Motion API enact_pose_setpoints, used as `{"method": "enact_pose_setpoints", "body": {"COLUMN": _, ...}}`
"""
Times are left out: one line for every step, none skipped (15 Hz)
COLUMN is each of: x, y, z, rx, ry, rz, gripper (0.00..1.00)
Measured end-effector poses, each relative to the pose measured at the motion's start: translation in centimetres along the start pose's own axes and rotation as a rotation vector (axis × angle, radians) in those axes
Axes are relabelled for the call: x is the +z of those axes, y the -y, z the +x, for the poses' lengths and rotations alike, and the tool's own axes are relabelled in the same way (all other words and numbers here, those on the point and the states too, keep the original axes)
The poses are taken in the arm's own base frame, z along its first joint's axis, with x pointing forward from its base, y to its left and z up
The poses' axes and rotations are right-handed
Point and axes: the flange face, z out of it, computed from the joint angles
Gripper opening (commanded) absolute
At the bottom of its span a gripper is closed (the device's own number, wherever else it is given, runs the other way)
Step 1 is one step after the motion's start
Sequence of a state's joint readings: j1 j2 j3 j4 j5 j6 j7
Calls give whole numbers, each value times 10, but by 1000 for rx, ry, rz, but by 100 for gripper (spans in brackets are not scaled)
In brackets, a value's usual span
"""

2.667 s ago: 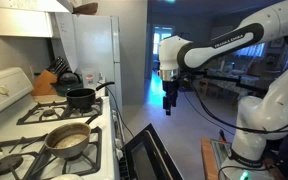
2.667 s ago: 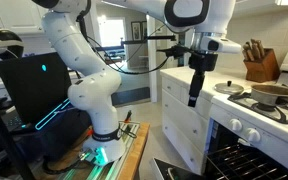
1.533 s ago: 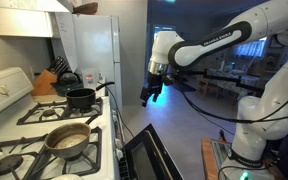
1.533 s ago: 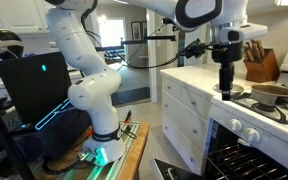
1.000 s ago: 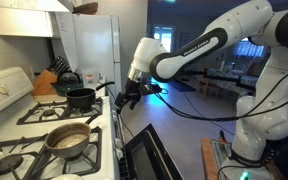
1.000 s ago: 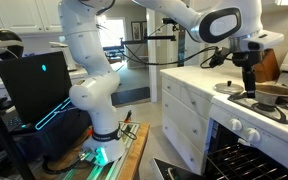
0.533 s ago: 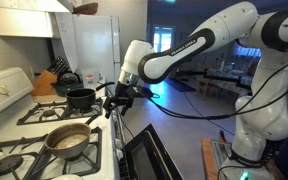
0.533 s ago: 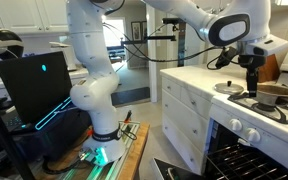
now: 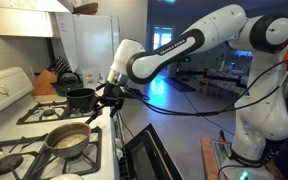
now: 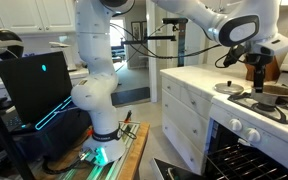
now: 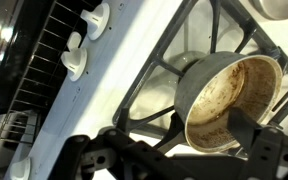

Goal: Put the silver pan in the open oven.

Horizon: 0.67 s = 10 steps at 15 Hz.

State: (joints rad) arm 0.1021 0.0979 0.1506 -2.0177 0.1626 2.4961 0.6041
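My gripper grabs the silver pan [image 9: 67,138] at its near edge next, with one finger inside the rim and one outside, to lower it open-side-up into the oven.
The silver pan [image 9: 67,138] sits on the near front burner, its handle pointing toward the stove's front edge. In the wrist view the pan [image 11: 231,92] shows a stained tan inside and lies just beyond my fingers. My gripper [image 9: 99,106] hovers over the stove's front between the pan and a black pot, open and empty; it also shows as the gripper [image 10: 256,80] and the gripper [image 11: 164,140]. The oven [image 9: 147,152] below has its door folded down. Its racks show in the oven [image 10: 246,160] and the oven [image 11: 29,85].
A black pot [image 9: 80,97] with a handle stands on the burner behind the pan. A knife block [image 9: 46,81] and kettle [image 9: 69,78] are on the far counter. White knobs [image 11: 84,40] line the stove front. The lowered door juts into the aisle.
The arm has swung from the open aisle across to the stove and over the front burners. The jaws stayed open. Pan and pot have not moved.
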Motion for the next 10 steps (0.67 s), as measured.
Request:
{"method": "enact_pose_setpoints", "body": {"x": 3, "y": 2, "z": 4, "rx": 3, "ry": -1, "rz": 2, "gripper": 100}}
{"method": "enact_pose_setpoints", "body": {"x": 7, "y": 4, "z": 8, "rx": 5, "ry": 0, "rz": 3, "gripper": 100}}
{"method": "enact_pose_setpoints", "body": {"x": 11, "y": 6, "z": 12, "rx": 7, "ry": 0, "rz": 4, "gripper": 100}}
{"method": "enact_pose_setpoints", "body": {"x": 16, "y": 7, "z": 15, "rx": 9, "ry": 2, "rz": 3, "gripper": 100}}
{"method": "enact_pose_setpoints", "body": {"x": 21, "y": 7, "z": 19, "rx": 10, "ry": 5, "rz": 0, "gripper": 100}}
{"method": "enact_pose_setpoints", "body": {"x": 27, "y": 7, "z": 21, "rx": 11, "ry": 8, "rz": -4, "gripper": 100}}
{"method": "enact_pose_setpoints", "body": {"x": 33, "y": 7, "z": 23, "rx": 11, "ry": 12, "rz": -9, "gripper": 100}}
{"method": "enact_pose_setpoints", "body": {"x": 39, "y": 6, "z": 24, "rx": 11, "ry": 16, "rz": -14, "gripper": 100}}
{"method": "enact_pose_setpoints", "body": {"x": 44, "y": 6, "z": 25, "rx": 10, "ry": 20, "rz": -20, "gripper": 100}}
{"method": "enact_pose_setpoints", "body": {"x": 50, "y": 6, "z": 25, "rx": 9, "ry": 25, "rz": -25, "gripper": 100}}
